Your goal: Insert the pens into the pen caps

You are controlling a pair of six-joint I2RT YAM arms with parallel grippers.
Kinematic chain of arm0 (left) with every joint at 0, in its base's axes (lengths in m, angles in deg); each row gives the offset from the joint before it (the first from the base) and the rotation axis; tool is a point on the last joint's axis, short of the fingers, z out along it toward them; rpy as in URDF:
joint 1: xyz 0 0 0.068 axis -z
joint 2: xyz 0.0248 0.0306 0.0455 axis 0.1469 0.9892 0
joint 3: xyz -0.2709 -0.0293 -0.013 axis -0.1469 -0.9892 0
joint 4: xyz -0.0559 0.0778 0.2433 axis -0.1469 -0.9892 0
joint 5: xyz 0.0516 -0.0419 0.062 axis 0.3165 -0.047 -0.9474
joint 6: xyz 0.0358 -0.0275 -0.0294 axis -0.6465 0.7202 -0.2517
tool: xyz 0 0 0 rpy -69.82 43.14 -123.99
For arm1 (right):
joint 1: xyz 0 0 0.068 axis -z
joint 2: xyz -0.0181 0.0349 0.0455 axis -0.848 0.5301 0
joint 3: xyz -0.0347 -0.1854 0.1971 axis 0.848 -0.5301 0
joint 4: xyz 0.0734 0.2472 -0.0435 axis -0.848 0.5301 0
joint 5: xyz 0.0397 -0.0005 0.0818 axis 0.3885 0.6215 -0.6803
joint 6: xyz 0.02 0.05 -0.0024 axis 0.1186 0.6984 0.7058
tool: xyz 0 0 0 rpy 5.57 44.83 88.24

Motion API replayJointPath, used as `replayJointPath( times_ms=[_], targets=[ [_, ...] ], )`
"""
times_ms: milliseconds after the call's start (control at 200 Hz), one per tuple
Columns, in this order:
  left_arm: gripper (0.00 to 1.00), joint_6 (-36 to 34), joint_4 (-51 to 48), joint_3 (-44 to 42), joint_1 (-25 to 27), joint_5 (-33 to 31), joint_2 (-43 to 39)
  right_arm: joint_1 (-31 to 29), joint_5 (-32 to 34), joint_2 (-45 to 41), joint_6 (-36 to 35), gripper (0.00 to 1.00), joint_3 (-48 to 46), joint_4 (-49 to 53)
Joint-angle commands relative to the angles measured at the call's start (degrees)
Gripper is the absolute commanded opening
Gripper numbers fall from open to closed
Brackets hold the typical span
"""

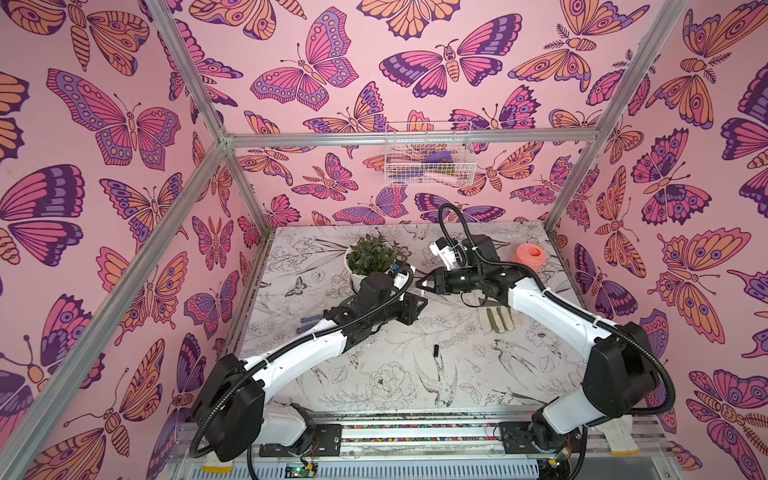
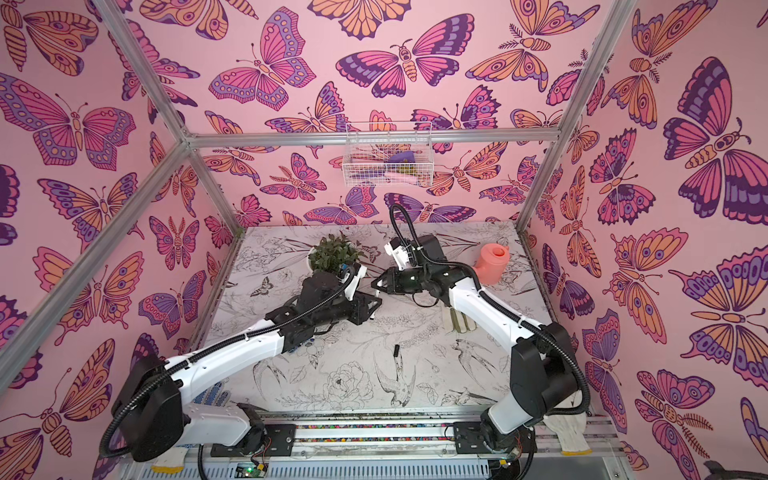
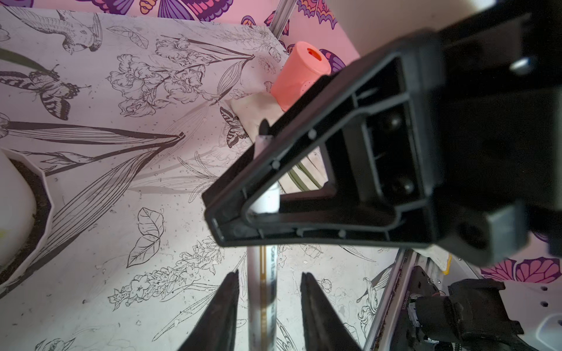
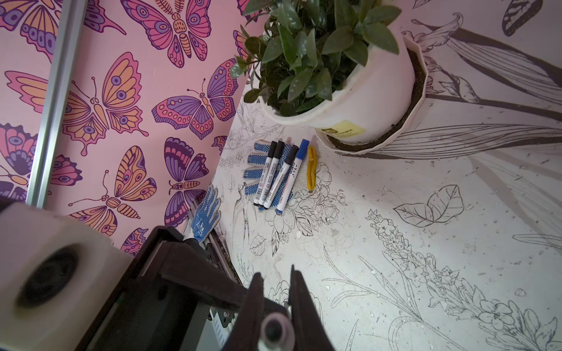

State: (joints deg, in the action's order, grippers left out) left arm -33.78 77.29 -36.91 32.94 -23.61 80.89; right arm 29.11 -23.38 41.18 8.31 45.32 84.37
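My left gripper next needs to grip the white pen around its body, so that the pen's bare dark tip stays free to go into the cap.
A white pen (image 3: 261,291) with black print hangs in the air between both grippers, its dark tip (image 3: 264,127) bare. My left gripper (image 3: 269,275) is open around the barrel, with a gap on each side. My right gripper (image 4: 275,272) is shut on the same pen (image 4: 275,329), seen end-on between its fingers (image 3: 240,194). In both top views the two grippers meet above the table's middle (image 1: 420,293) (image 2: 376,291). One loose black pen cap (image 1: 436,350) (image 2: 397,350) lies on the table. Several capped pens (image 4: 273,176) lie on a blue-dotted glove, three with black caps (image 4: 276,147), one with a blue cap (image 4: 303,149).
A potted plant (image 1: 370,257) stands behind the left arm and a small coral-pink cylinder with a hole in its end (image 1: 528,257) at the back right. A folded cloth with green stripes (image 1: 498,320) lies under the right arm. A small yellow piece (image 4: 310,170) lies beside the capped pens. A wire basket (image 1: 428,153) hangs on the back wall.
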Motion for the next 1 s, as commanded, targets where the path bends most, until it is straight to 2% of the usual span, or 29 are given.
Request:
replayJointPath(
  times_ms=[0,396,546,676,716,791,856,906,997],
  targets=[
    [0.38,-0.2,1.8,0.9,0.2,1.0,1.4,0.0,-0.3,-2.0,-1.3,0.06,0.7,0.6],
    [0.31,0.1,4.1,3.0,0.2,2.4,4.7,0.0,-1.1,-2.3,-1.2,0.04,-0.2,0.2],
    [0.19,0.2,4.5,4.0,0.2,3.2,5.5,0.0,-1.0,-2.2,-1.2,0.03,-0.2,0.2],
    [0.0,0.7,5.3,3.4,0.2,3.3,5.4,0.0,-1.0,-2.2,-1.3,0.03,-0.1,0.2],
    [0.0,1.2,5.6,2.7,0.1,2.6,4.9,0.0,-0.9,-2.3,-1.4,0.07,-0.1,0.5],
    [0.0,2.7,6.9,0.9,-0.5,0.8,3.7,0.0,-0.4,-3.1,-2.3,0.31,-0.1,2.0],
    [0.0,4.8,7.9,-1.2,-1.4,-1.8,2.2,0.0,1.4,-4.4,-3.7,0.43,-0.4,4.6],
    [0.0,6.3,8.1,-2.9,-2.3,-4.2,0.9,0.0,4.2,-5.8,-5.5,0.48,-0.9,7.5],
    [0.0,9.3,7.7,-6.2,-4.3,-9.3,-1.8,-0.7,10.4,-7.9,-10.5,0.49,-2.2,14.4]
  ],
)
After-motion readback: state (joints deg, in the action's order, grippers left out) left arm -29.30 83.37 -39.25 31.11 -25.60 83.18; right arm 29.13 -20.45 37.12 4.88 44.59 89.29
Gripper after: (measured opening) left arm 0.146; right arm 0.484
